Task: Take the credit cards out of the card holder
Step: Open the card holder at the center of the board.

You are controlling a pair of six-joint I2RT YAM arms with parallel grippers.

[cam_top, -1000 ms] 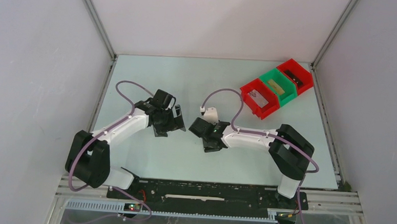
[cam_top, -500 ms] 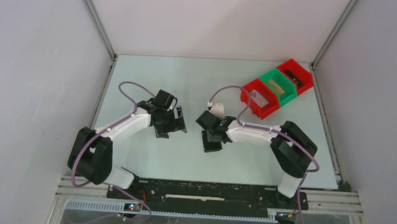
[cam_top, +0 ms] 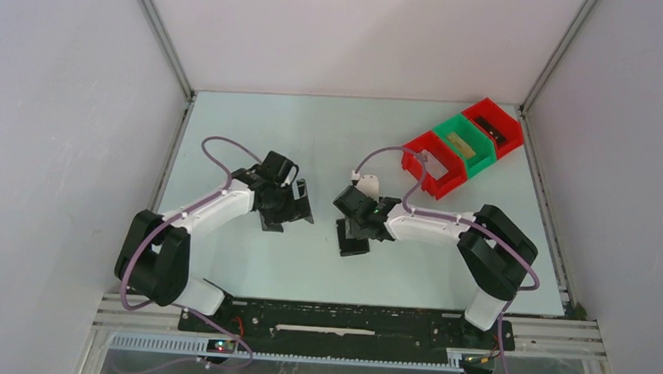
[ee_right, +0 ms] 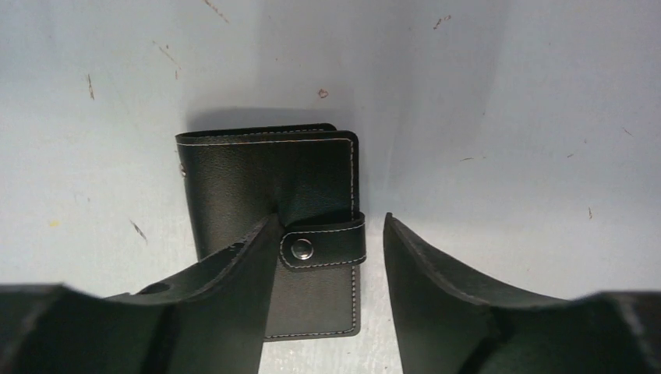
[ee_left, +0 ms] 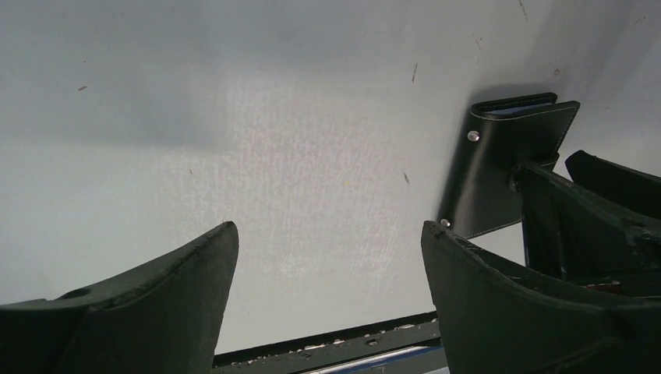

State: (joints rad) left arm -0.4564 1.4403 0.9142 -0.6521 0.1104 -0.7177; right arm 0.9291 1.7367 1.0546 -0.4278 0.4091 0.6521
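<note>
I should grab the card holder [ee_right: 257,175] by its strap tab [ee_right: 323,245] with my right gripper next. Then the cover stays free to open for the cards.
The card holder [ee_right: 257,175] is a black wallet lying shut on the table, its strap tab [ee_right: 323,245] snapped closed. It also shows in the top view [cam_top: 353,245] and in the left wrist view [ee_left: 499,171]. My right gripper [ee_right: 331,230] is open just above it. One finger is over the cover and the other is past the strap edge, over bare table. My left gripper [ee_left: 327,234] is open and empty, a little to the wallet's left [cam_top: 298,209]. The credit cards are hidden inside the wallet.
Three plastic bins stand in a row at the back right: a red bin [cam_top: 432,164], a green bin [cam_top: 465,144] and another red bin [cam_top: 495,125]. The table [cam_top: 314,135] is walled on three sides.
My right wrist has turned and shifted slightly right over the wallet. My left gripper has edged a little toward the wallet. The wallet has not moved.
</note>
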